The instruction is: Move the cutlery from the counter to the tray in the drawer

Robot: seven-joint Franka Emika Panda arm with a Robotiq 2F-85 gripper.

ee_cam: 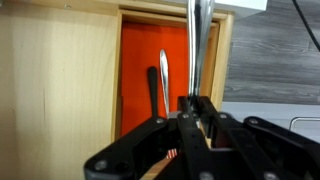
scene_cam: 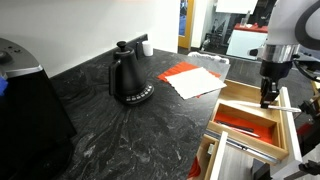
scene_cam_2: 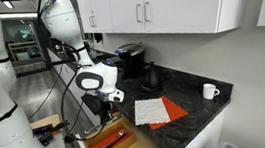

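Note:
My gripper is just above the tray's red-orange bottom and should release the slender silver utensil point(ee_cam: 197, 40), since the utensil would land inside the tray.
My gripper point(ee_cam: 192, 106) is shut on a slender silver utensil point(ee_cam: 197, 40), which sticks out ahead of the jaws over the tray's wooden edge. The tray point(ee_cam: 140, 60) is a light-wood box with a red-orange floor. One dark-handled utensil point(ee_cam: 163, 78) lies inside it. In both exterior views the gripper point(scene_cam: 268, 97) point(scene_cam_2: 109, 107) hangs just above the tray point(scene_cam: 243, 124) point(scene_cam_2: 113, 144), which sits in the open drawer point(scene_cam: 222, 150). The dark veined counter point(scene_cam: 120, 130) shows no cutlery.
A black kettle point(scene_cam: 128, 78) stands on the counter. A red napkin point(scene_cam: 178, 70) and a white napkin point(scene_cam: 198, 83) lie next to it. A white mug point(scene_cam_2: 208, 92) stands at the back. A black appliance point(scene_cam: 25, 105) fills the near corner.

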